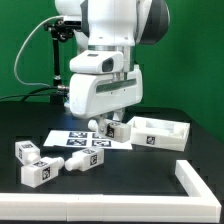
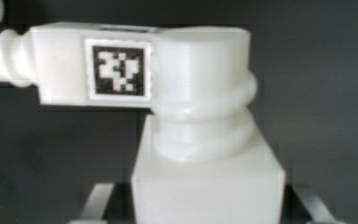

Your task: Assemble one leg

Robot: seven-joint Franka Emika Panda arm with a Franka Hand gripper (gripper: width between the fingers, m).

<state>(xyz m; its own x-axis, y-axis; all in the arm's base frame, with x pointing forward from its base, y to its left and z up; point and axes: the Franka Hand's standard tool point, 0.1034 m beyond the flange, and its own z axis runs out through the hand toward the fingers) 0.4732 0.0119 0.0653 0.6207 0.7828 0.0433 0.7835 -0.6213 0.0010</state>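
Note:
My gripper needs to stay closed on the white leg, because the leg is above the black tabletop in the exterior view. It should move about 9 cm across, toward the other white legs, and lower about 5 cm before it opens to let go.
In the wrist view my gripper (image 2: 202, 203) is shut on a white square-section leg (image 2: 202, 165). One grey finger (image 2: 105, 203) shows on each side of it. The leg's narrower rounded end (image 2: 204, 115) points away from the camera and overlaps a second white leg (image 2: 149, 65). That leg lies across, with a black-and-white tag and a ribbed stub (image 2: 5, 55). I cannot tell whether the two touch. In the exterior view the gripper (image 1: 104, 126) hangs low over the black table, holding the white leg (image 1: 119, 128) next to the flat panel with raised rim (image 1: 160, 132).
The marker board (image 1: 80, 140) lies under and to the exterior view's left of the gripper. Three loose legs (image 1: 27, 151), (image 1: 40, 172), (image 1: 82, 160) lie at the exterior view's left. A white raised border (image 1: 195, 180) runs along the front right. Green backdrop behind.

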